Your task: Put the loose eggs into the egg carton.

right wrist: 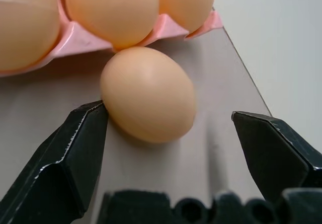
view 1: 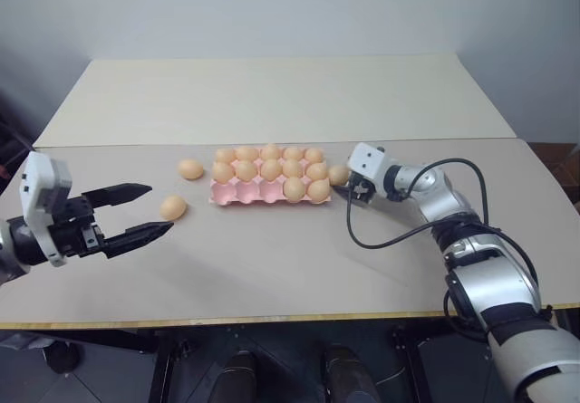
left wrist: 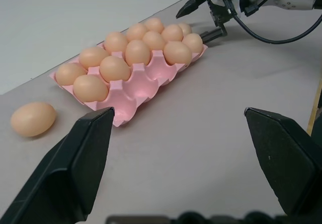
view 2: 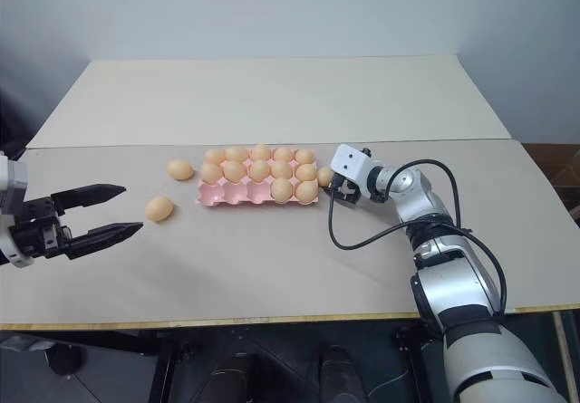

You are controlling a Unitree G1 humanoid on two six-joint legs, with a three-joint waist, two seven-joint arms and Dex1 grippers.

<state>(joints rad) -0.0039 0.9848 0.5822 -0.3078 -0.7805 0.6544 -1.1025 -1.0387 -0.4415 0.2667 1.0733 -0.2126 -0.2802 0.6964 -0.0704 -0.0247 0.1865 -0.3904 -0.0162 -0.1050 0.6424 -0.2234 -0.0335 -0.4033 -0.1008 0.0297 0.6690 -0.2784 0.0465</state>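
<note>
I should close my right gripper on the loose egg now: the gripper's fingers reach down beside the sides of the egg, so they would hold the egg if I closed now.
The pink egg carton (view 1: pixel 243 196) lies mid-table, its two back rows full of eggs and two more in the front row at the right end. One loose egg (view 1: pixel 190 168) lies off the carton's left end and another (view 1: pixel 173 207) nearer the front. A third loose egg (right wrist: pixel 148 93) rests against the carton's right end. My right gripper (right wrist: pixel 168 112) is open around that egg, with one finger (right wrist: pixel 80 143) at its side. My left gripper (view 1: pixel 159 208) hangs open at the left, pointing toward the near loose egg.
The tan table (view 1: pixel 272 267) has a seam running across behind the carton and a front edge close to me. A black cable (view 1: pixel 390 233) loops from my right arm over the table. Bare surface lies in front of the carton.
</note>
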